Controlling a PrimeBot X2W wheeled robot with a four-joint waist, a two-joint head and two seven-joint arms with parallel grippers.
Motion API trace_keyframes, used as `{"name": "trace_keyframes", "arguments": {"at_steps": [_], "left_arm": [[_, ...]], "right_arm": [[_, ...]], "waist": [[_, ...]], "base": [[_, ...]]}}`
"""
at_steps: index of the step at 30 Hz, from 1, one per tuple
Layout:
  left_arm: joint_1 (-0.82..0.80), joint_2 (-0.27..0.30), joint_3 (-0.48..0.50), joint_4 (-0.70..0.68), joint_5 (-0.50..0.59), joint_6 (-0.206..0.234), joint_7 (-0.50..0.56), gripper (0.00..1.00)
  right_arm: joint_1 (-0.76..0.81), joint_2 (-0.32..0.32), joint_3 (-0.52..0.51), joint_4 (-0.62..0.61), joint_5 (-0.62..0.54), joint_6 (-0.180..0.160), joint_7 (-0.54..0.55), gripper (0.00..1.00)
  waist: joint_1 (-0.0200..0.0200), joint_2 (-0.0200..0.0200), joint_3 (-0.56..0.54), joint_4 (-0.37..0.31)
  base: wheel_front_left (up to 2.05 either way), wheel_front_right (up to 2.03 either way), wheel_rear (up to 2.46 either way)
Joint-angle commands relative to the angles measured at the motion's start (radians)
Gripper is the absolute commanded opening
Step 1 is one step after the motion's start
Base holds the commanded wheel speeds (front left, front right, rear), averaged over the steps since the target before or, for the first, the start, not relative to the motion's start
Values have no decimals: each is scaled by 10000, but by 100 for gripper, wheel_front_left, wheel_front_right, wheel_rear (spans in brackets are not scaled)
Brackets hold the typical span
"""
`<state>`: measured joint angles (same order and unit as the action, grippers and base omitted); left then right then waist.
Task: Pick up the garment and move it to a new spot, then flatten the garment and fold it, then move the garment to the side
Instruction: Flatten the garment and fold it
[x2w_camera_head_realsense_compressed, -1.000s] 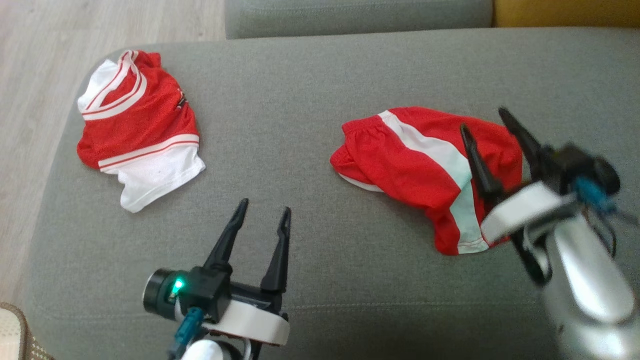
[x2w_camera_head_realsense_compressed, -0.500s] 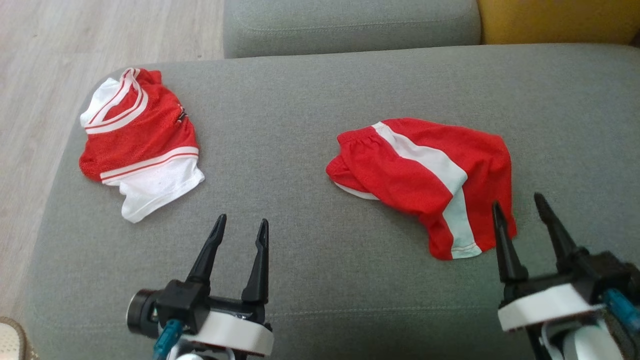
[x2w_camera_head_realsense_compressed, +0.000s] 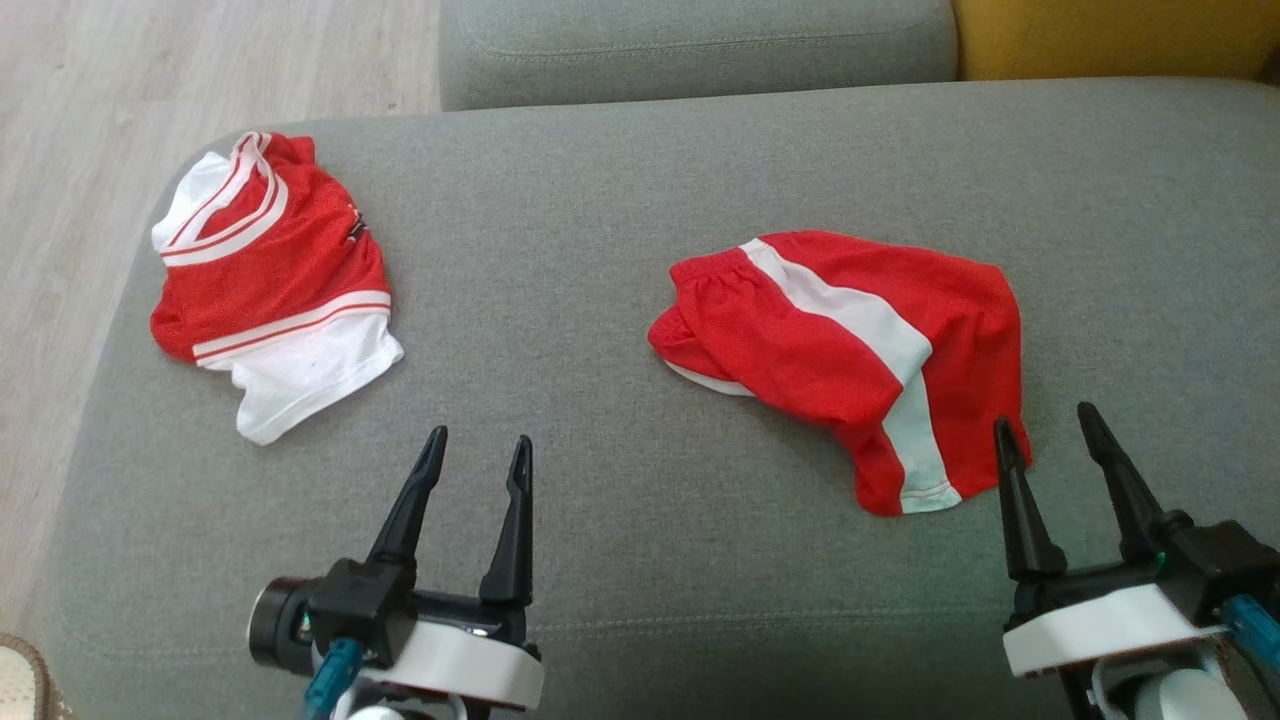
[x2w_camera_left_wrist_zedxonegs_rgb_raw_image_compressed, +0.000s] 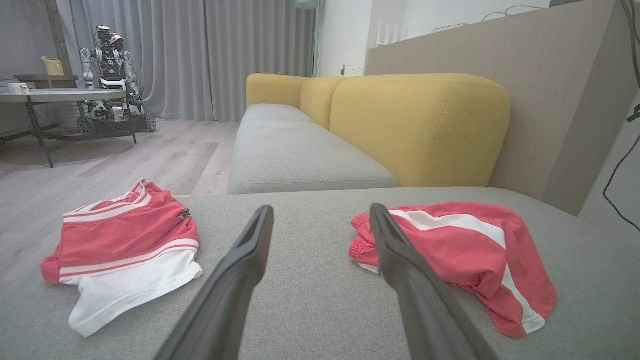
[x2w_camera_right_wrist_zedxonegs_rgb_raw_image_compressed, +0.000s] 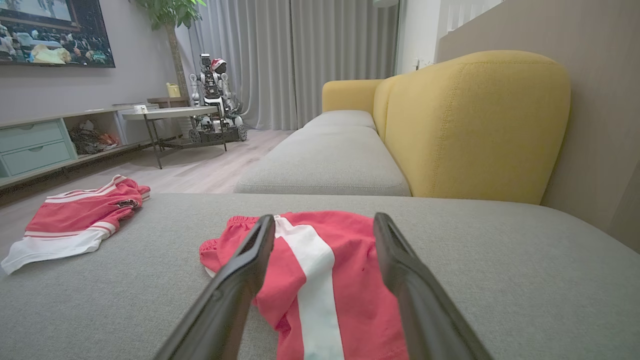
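Observation:
Next, to pick up the striped garment, the left gripper grabs its gathered waistband edge (x2w_camera_head_realsense_compressed: 708, 269), which stands up in puckers while the striped leg (x2w_camera_head_realsense_compressed: 918, 408) lies slack.
A crumpled red garment (x2w_camera_head_realsense_compressed: 850, 340) with a white stripe lies right of centre on the grey sofa seat (x2w_camera_head_realsense_compressed: 640, 180); it also shows in the left wrist view (x2w_camera_left_wrist_zedxonegs_rgb_raw_image_compressed: 460, 250) and the right wrist view (x2w_camera_right_wrist_zedxonegs_rgb_raw_image_compressed: 350, 280). A second red and white garment (x2w_camera_head_realsense_compressed: 270, 290) lies folded near the seat's far left corner (x2w_camera_left_wrist_zedxonegs_rgb_raw_image_compressed: 125, 245) (x2w_camera_right_wrist_zedxonegs_rgb_raw_image_compressed: 75, 220). My right gripper (x2w_camera_head_realsense_compressed: 1043, 417) is open and empty, its fingertips just short of the striped garment's near corner (x2w_camera_right_wrist_zedxonegs_rgb_raw_image_compressed: 324, 218). My left gripper (x2w_camera_head_realsense_compressed: 480, 437) stands open and empty over bare cushion between the two garments (x2w_camera_left_wrist_zedxonegs_rgb_raw_image_compressed: 321, 209).
The seat's left edge drops to a pale wood floor (x2w_camera_head_realsense_compressed: 60, 150). A second grey cushion (x2w_camera_head_realsense_compressed: 700, 50) and a yellow backrest (x2w_camera_head_realsense_compressed: 1100, 40) lie beyond. Across the room stand a round table (x2w_camera_left_wrist_zedxonegs_rgb_raw_image_compressed: 55, 97) and another robot (x2w_camera_left_wrist_zedxonegs_rgb_raw_image_compressed: 112, 75).
My right gripper has drawn back from over the striped garment to its near edge. The left gripper has pulled back slightly. The camera shifted a little; both garments lie as before.

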<state>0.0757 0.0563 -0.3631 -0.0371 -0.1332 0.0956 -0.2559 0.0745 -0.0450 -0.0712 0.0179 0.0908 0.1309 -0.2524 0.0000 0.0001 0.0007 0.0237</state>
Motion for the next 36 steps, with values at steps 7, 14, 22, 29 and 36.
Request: {"name": "trace_keyframes", "arguments": {"at_steps": [7, 14, 22, 29, 36], "left_arm": [[-419, -61, 316, -277, 259, -202, -59, 100], [-2005, 389, 366, 478, 417, -1584, -59, 100], [-5718, 1907, -935, 1573, -1205, -2251, 922, 100], [-10098, 4083, -3548, 1617, -6043, -2260, 3969, 100], [-12510, 4687, -4937, 2611, -8651, -2261, 6446, 100]], "right_arm": [[-305, -53, 296, -443, 70, -2, -93, 100], [-600, -53, 588, -639, 21, -2, -93, 100], [-1336, -53, 953, -955, -45, -2, -93, 100], [-2194, -53, 1187, -1393, -16, -2, -93, 100], [-2710, -53, 1332, -1673, 295, -2, -93, 100]], "waist": [[0, -1, 122, -10], [0, -1, 810, -197], [0, -1, 2039, -814], [0, -1, 3593, -1592], [0, -1, 4644, -2511]], "base": [[0, 0, 0], [0, 0, 0], [0, 0, 0], [0, 0, 0], [0, 0, 0]]}}
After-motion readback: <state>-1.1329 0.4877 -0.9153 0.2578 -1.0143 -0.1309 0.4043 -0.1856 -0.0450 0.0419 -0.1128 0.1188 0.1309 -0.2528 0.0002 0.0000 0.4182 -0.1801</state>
